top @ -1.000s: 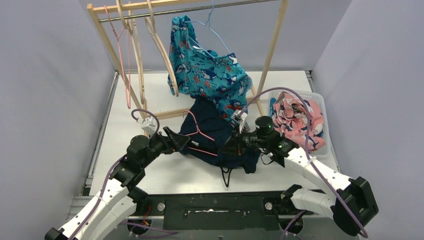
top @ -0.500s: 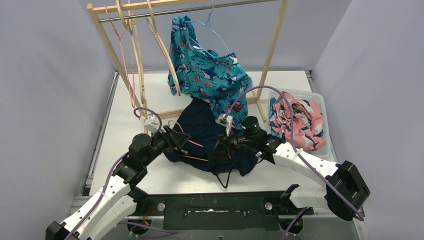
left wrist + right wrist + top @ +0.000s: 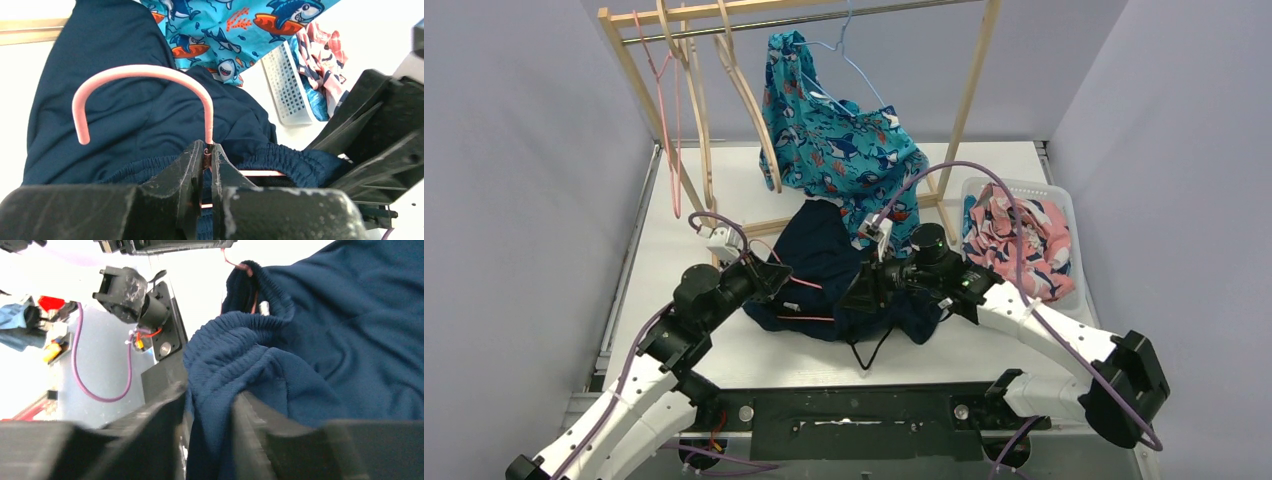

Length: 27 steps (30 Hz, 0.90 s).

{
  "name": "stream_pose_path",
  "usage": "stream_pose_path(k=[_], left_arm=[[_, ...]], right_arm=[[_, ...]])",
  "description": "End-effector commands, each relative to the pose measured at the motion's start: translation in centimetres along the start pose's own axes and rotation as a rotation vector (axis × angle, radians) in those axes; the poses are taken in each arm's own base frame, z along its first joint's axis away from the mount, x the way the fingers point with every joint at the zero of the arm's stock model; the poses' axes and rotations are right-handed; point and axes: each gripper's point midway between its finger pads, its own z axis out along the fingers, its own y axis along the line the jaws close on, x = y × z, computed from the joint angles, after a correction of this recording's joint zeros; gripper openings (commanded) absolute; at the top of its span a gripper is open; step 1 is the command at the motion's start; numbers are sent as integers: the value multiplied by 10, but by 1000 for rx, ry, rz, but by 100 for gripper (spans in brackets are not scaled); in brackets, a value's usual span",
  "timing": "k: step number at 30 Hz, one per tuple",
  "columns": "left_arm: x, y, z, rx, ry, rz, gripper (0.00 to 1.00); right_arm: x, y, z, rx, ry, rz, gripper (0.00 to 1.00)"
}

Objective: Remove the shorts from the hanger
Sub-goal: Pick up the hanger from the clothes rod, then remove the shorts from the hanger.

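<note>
My right gripper will next grab the navy shorts by the waistband fold at their side [image 3: 854, 312] [image 3: 214, 394], so that it can pull the waistband off the end of the hanger.
The dark navy shorts [image 3: 824, 262] lie bunched on the table with a pink wire hanger [image 3: 802, 285] threaded through the waistband. My left gripper [image 3: 776, 285] is shut on the hanger's neck [image 3: 207, 147], just below its hook [image 3: 145, 71], with the navy shorts [image 3: 125, 110] behind. My right gripper [image 3: 856, 295] is at the shorts' right side. Its jaws [image 3: 207, 405] stand apart, with a fold of the navy waistband [image 3: 235, 355] hanging between them. Teal shark-print shorts [image 3: 839, 140] hang from a blue hanger [image 3: 854, 65] on the rail.
The wooden rack [image 3: 969, 90] stands across the back of the table, with bare wooden hangers [image 3: 749, 95] and a pink one [image 3: 669, 110] at its left. A white basket [image 3: 1064, 200] at the right holds pink floral shorts [image 3: 1019, 240].
My left gripper has closed on the pink hanger's neck. My right gripper's jaws have parted around the waistband, and it has shifted left with the navy shorts.
</note>
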Motion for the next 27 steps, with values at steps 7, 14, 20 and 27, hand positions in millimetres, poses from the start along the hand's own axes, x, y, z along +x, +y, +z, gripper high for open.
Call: stream_pose_path(k=[7,14,20,27], left_arm=[[-51,-27,-31,-31,-75,7,0],[-47,-9,-32,-148,-24,54,0],[-45,-3,-38,-183,-10,81,0],[-38,1,-39,-198,24,91,0]], right_arm=[[-67,39,-17,149,-171,-265,60],[-53,19,11,433,13,-422,62],[-60,12,14,495,-14,-430,59],[-70,18,27,474,-64,-407,62]])
